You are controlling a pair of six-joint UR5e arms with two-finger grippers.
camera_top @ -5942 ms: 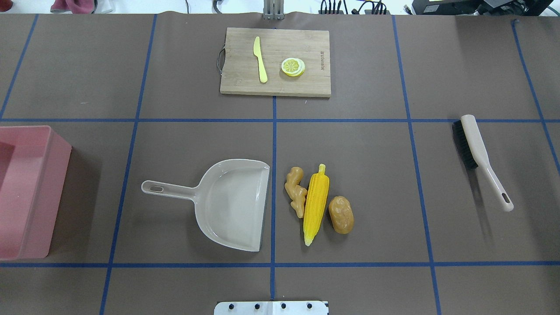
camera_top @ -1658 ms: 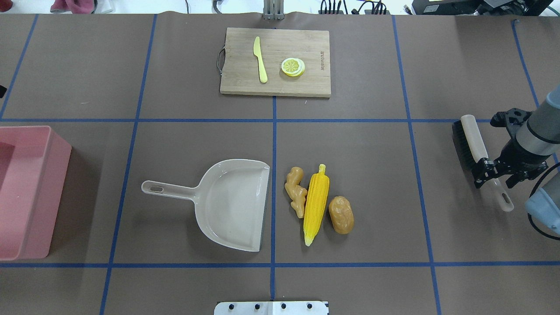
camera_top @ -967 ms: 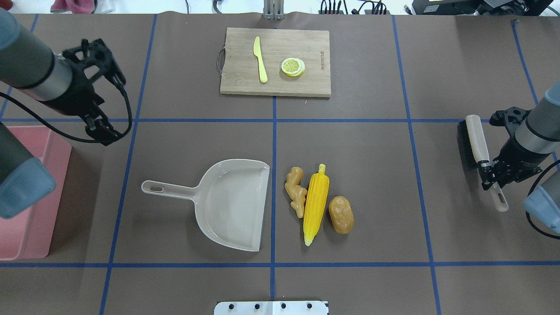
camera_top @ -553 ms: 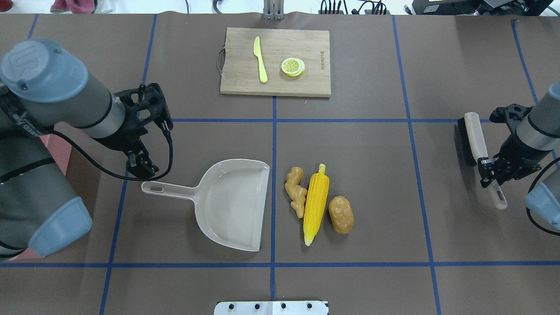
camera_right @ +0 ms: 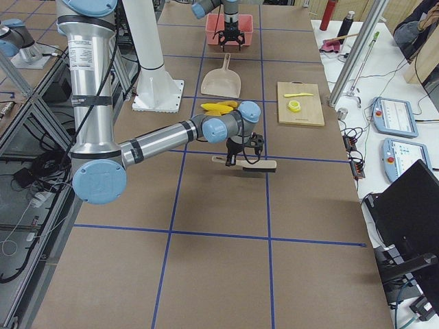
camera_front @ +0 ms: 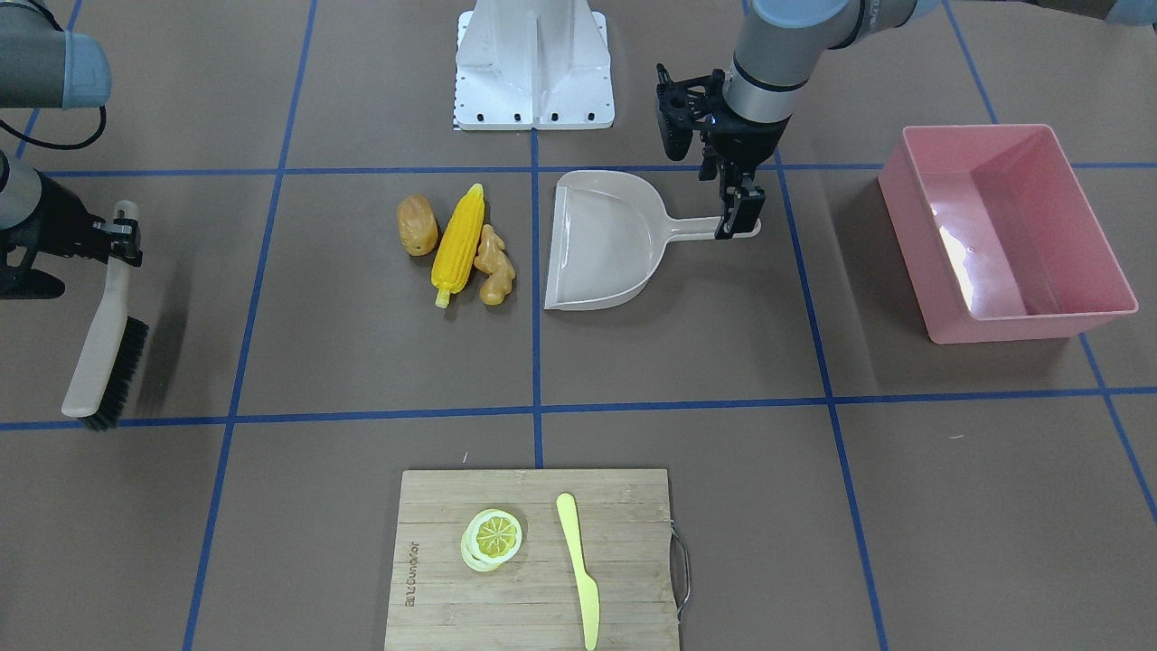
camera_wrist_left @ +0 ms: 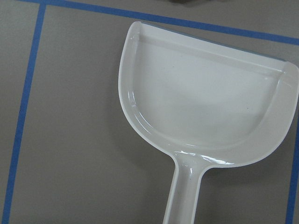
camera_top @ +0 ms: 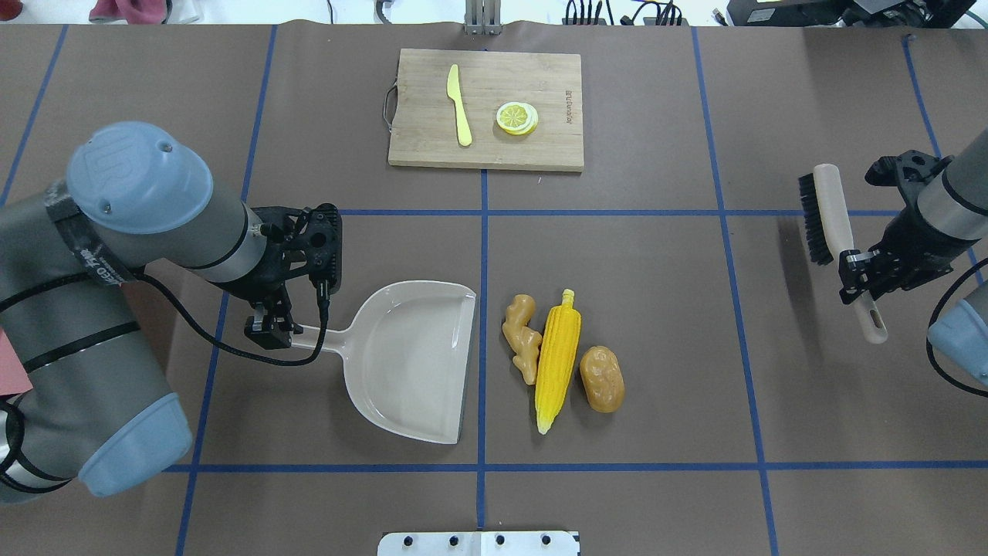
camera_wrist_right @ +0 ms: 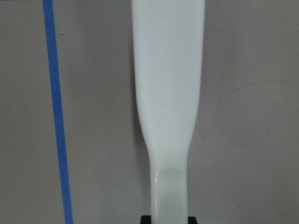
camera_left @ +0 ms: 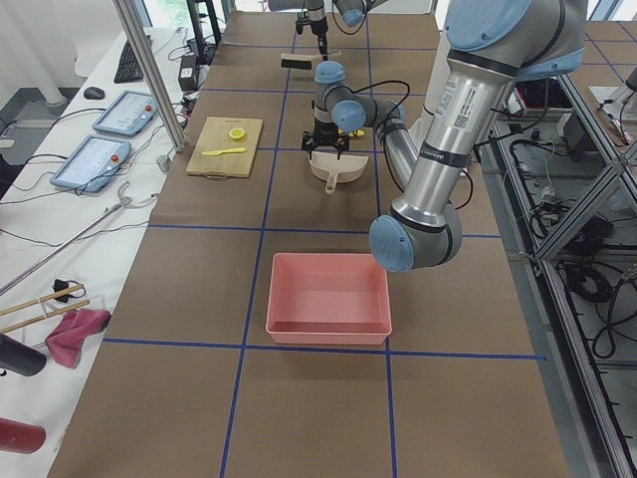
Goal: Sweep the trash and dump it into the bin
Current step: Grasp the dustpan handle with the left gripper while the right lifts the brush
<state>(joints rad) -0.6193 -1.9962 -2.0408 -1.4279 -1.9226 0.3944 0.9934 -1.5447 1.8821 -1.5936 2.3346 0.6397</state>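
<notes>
The left gripper will next grab the dustpan by its handle (camera_front: pixel 691 228). The dustpan's wide pan (camera_front: pixel 603 240) then stays free to catch the swept trash.
The trash lies mid-table: a yellow corn cob (camera_top: pixel 558 359), a tan ginger root (camera_top: pixel 522 337) and a brown potato (camera_top: pixel 603 378), also seen from the front: corn (camera_front: pixel 458 235), ginger (camera_front: pixel 493 265), potato (camera_front: pixel 417 225). A beige dustpan (camera_top: pixel 409 363) lies just left of them, its mouth facing them. My left gripper (camera_top: pixel 272 330) is high over the end of its handle, jaws seemingly open; no fingers show in the left wrist view. My right gripper (camera_top: pixel 858 279) is shut on the handle of a hand brush (camera_top: pixel 830 216), held off the table at the far right. The pink bin (camera_front: pixel 1003 307) stands at the left end.
A wooden cutting board (camera_top: pixel 540 147) with a pale yellow knife (camera_top: pixel 459 104) and a lemon slice (camera_top: pixel 516 118) lies at the far middle. My left arm hides most of the bin in the overhead view. The robot base plate (camera_front: pixel 533 63) is at the near edge.
My right gripper closed on the brush handle and lifted the brush. My left arm came in from the left to high over the end of the dustpan handle. The trash has not moved.
</notes>
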